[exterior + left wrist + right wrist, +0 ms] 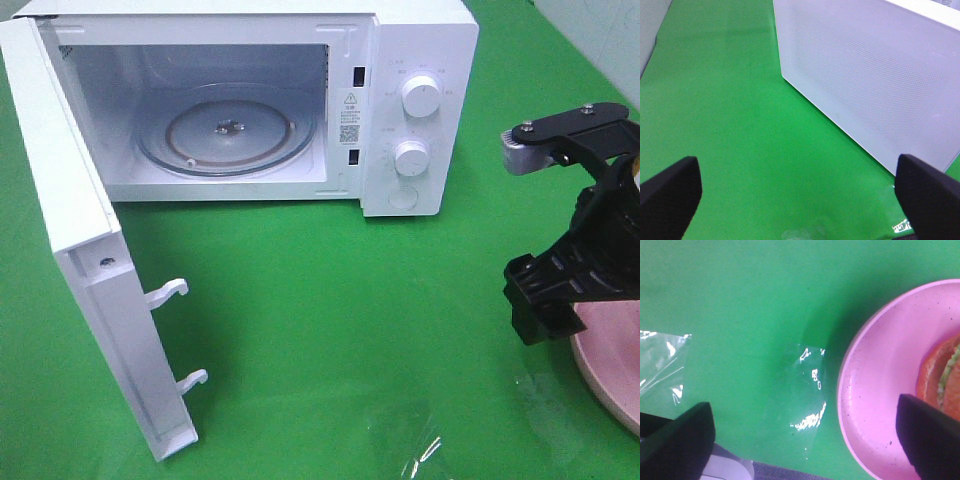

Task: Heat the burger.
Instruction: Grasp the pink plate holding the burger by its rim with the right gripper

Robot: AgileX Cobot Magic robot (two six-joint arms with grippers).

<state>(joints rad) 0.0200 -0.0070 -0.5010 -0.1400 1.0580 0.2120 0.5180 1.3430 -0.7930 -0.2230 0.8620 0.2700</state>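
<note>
My right gripper is going to heat the burger [946, 374] in the microwave, so it will grab the pink plate by its rim [841, 395] next.
The burger [946, 374], a brown bun with a green lettuce edge, lies on the pink plate [875, 390] and shows only in the right wrist view, cut off by the frame edge. My right gripper [805, 445] is open, one finger over the plate beside the burger, the other over the cloth. In the high view the right gripper [545, 305] hangs over the plate's [612, 372] left rim and the arm hides the burger. The white microwave [420, 60] stands at the back with its door [90, 290] swung wide and the glass turntable [228, 132] bare. My left gripper [800, 200] is open and empty beside a white microwave panel [870, 75].
Green cloth [350, 330] covers the table. Clear plastic film [810, 390] lies on it left of the plate, with more film [430, 452] near the front edge. Two door latches [170, 292] stick out from the open door. The left arm is outside the high view.
</note>
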